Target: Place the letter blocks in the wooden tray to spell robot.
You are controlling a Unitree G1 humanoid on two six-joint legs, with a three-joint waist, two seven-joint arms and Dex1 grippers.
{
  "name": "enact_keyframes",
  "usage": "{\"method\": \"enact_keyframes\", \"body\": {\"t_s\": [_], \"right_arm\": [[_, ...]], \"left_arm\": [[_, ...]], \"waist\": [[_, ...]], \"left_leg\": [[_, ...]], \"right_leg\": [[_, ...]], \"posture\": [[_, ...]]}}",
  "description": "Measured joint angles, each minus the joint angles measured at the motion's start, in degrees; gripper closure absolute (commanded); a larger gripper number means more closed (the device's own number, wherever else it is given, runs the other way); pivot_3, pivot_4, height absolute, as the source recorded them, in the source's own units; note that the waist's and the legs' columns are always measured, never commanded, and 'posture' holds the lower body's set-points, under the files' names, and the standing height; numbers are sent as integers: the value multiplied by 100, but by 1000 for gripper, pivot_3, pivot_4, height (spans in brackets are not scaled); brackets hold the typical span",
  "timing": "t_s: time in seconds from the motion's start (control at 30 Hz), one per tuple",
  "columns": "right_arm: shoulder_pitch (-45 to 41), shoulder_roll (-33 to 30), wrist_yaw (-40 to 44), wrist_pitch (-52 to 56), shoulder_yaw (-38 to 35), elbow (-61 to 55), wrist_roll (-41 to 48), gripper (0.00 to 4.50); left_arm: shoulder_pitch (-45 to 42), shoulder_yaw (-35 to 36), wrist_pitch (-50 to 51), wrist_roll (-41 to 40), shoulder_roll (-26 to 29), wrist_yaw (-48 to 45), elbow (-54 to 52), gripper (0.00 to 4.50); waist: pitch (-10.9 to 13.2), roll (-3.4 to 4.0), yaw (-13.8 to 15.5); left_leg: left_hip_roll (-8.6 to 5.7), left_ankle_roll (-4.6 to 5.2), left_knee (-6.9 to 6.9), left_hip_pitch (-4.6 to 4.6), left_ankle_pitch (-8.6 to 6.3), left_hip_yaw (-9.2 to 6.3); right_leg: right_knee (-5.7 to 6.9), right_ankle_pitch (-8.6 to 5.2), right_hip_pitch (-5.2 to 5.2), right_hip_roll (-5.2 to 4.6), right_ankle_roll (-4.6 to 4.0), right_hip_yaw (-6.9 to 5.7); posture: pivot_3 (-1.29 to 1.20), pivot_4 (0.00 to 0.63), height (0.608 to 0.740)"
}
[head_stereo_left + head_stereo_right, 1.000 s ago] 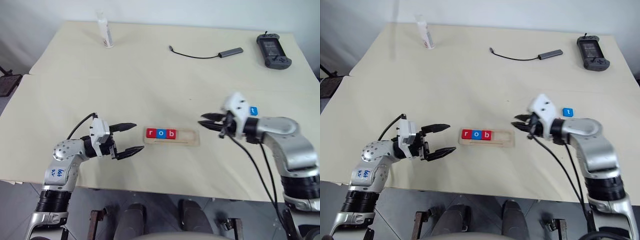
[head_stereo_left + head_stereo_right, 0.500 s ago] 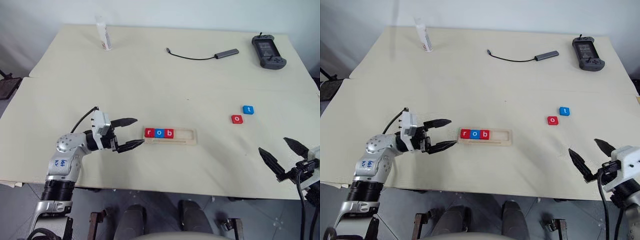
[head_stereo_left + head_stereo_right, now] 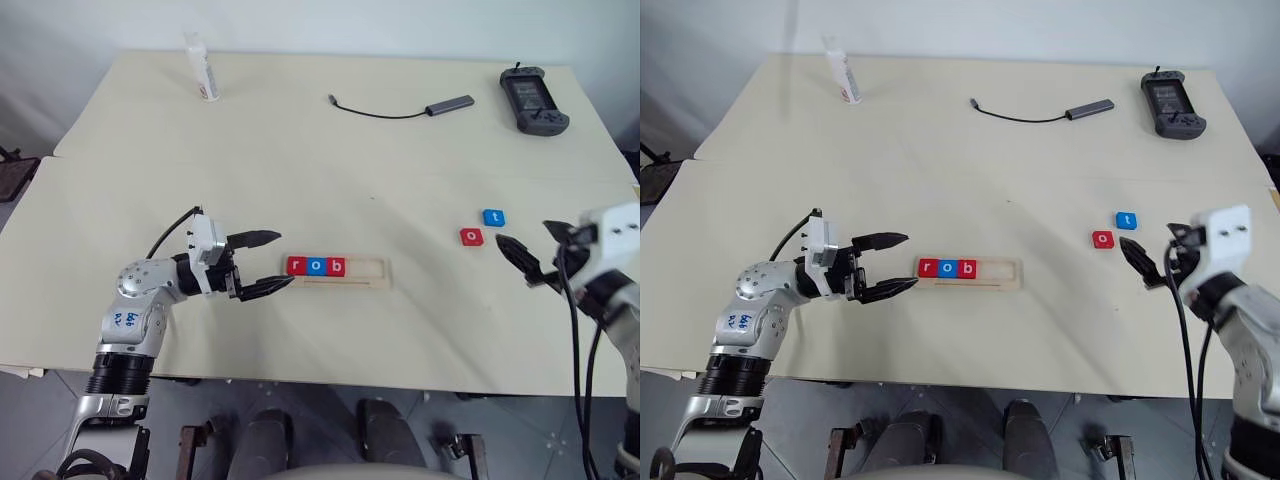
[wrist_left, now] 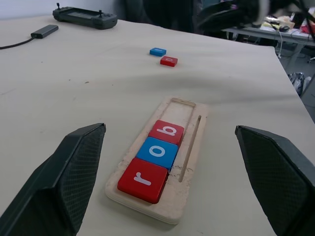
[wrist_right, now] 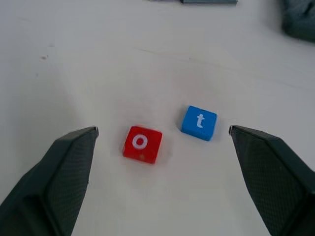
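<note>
Next, my right gripper grabs the red o block by its sides to add the next letter of robot to the wooden tray.
The wooden tray lies near the table's front middle. In its left end sit a red r, a blue o and a red b; its right part is bare. Two loose letter blocks lie to the right: a red o and a blue t. My left gripper is open and empty, just left of the tray and pointing at it. My right gripper is open and empty, just right of the loose blocks. In the right wrist view, the o and t lie ahead between its fingers.
At the table's far side stand a white bottle, a dark cable with an adapter and a black controller. The table's front edge runs just below both grippers.
My right gripper swung from the tray's right end out to the right, opened wide, and now sits beside the loose blocks. The red o, hidden before, shows. The left gripper barely moved.
</note>
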Motion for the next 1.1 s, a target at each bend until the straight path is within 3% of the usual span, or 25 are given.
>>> {"method": "enact_keyframes", "body": {"t_s": [0.13,0.33,0.63,0.8,0.93,1.1], "right_arm": [[-981,-174,-276,517,667,1036,-331,35],[-1462,-176,-391,689,895,1655,-521,35],[-1250,-151,-520,1324,1001,1105,-535,35],[-970,263,-813,1607,972,668,-496,35],[-962,612,-1169,1517,840,629,-607,991],[-925,828,-1382,1282,801,633,-693,2671]], "left_arm": [[15,-49,-177,127,-50,120,-42,0],[52,-51,-222,149,-54,243,-105,0],[256,-49,-167,146,-50,333,-424,0],[257,-55,-138,145,-50,344,-428,0],[255,-80,-107,143,-54,339,-429,0],[237,-88,-94,143,-54,313,-429,0]], "waist": [[0,0,6],[0,0,1],[0,0,2],[0,0,0],[-1,0,-7],[-1,0,-18]], "left_leg": [[-2,0,-4,-12,0,-2],[-4,11,-5,-23,-6,-2],[0,11,-2,-21,-7,0],[-4,11,-2,-21,-7,1],[-5,11,-1,-19,-7,4],[-4,10,-2,-16,-7,6]], "right_leg": [[3,0,-7,2,0,-8],[-4,0,-10,-5,1,-10],[-1,1,-10,-3,1,-9],[0,1,-10,-2,2,-8],[1,2,-9,-1,3,-6],[2,2,-9,1,3,-5]], "posture": [[0,150,740],[0,150,740],[0,150,740],[0,150,740],[0,150,740],[0,150,740]]}}
